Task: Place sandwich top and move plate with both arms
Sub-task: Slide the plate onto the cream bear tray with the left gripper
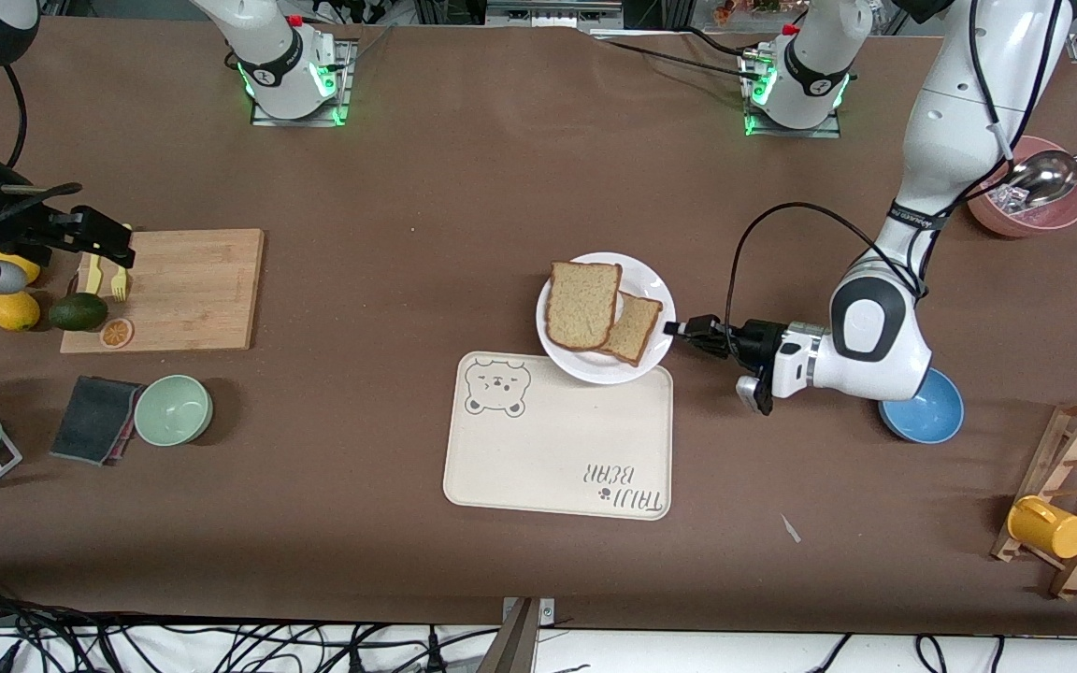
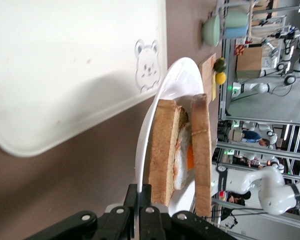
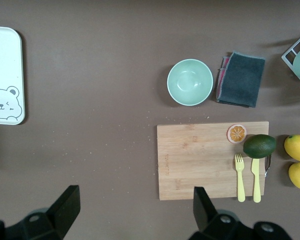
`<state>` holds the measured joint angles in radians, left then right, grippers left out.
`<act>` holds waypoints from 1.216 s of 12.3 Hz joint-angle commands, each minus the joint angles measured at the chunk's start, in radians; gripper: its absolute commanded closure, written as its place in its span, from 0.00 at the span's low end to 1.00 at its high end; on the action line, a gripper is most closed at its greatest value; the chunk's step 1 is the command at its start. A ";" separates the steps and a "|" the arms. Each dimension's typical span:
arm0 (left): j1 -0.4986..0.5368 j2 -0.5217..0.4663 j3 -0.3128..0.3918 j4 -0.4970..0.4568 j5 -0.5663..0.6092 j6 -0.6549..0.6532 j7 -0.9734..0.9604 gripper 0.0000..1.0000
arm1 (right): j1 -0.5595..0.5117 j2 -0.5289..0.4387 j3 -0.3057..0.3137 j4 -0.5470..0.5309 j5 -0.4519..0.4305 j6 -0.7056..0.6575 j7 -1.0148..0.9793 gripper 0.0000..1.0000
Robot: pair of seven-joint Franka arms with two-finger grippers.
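Most of the white plate hangs past the bear tray's near edge, so it's too early for my left gripper to let go. It should first carry the plate about 11 cm outward, over the tray, and lower it about 9 cm until it sits in the tray.
The white plate (image 1: 653,280) is held up mid-table, its near rim overlapping the cream bear tray (image 1: 548,449). The light tan sandwich top (image 1: 583,304) lies on it, leaning offset over the darker slice (image 1: 637,329) with egg between them. My left gripper (image 1: 679,329) is shut on the plate's rim at the left arm's end; the left wrist view shows its fingers (image 2: 142,200) pinching the rim (image 2: 177,80), with the sandwich top (image 2: 200,150) above the lower slice (image 2: 162,150). My right gripper (image 1: 113,245) hangs open and empty (image 3: 135,205) over the wooden cutting board (image 3: 210,160).
A blue bowl (image 1: 931,416) lies under the left arm's wrist. A pink bowl with a ladle (image 1: 1043,210) and a wooden mug rack (image 1: 1076,505) stand at the left arm's end. A green bowl (image 1: 174,409), grey cloth (image 1: 94,419), lemons and avocado (image 1: 78,311) are near the cutting board (image 1: 193,290).
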<state>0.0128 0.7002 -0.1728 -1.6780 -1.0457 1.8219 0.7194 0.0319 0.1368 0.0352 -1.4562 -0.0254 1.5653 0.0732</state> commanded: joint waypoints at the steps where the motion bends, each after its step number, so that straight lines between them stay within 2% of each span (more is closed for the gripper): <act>1: -0.039 0.112 0.001 0.180 -0.042 -0.012 -0.023 1.00 | 0.002 0.001 0.000 -0.004 -0.013 0.019 -0.004 0.00; 3: -0.057 0.195 0.001 0.298 -0.042 0.048 -0.021 1.00 | 0.002 0.001 0.002 -0.004 -0.013 0.019 -0.004 0.00; 5: -0.088 0.241 0.003 0.330 -0.045 0.143 -0.024 1.00 | 0.002 0.001 0.002 -0.004 -0.015 0.021 -0.004 0.00; 8: -0.100 0.309 0.003 0.408 -0.043 0.207 -0.003 1.00 | 0.003 0.010 0.002 -0.004 -0.016 0.021 -0.007 0.00; 12: -0.117 0.338 0.003 0.419 -0.043 0.269 0.011 1.00 | 0.003 0.014 0.002 -0.004 -0.015 0.044 -0.010 0.00; 14: -0.110 0.360 0.003 0.417 -0.043 0.269 0.081 1.00 | 0.003 0.015 0.002 -0.004 -0.015 0.045 -0.010 0.00; 15: -0.105 0.358 0.003 0.416 -0.042 0.263 0.093 0.95 | 0.003 0.015 0.002 -0.004 -0.015 0.045 -0.010 0.00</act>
<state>-0.0928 1.0276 -0.1742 -1.2956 -1.0516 2.0838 0.7493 0.0323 0.1577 0.0352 -1.4562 -0.0256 1.6021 0.0709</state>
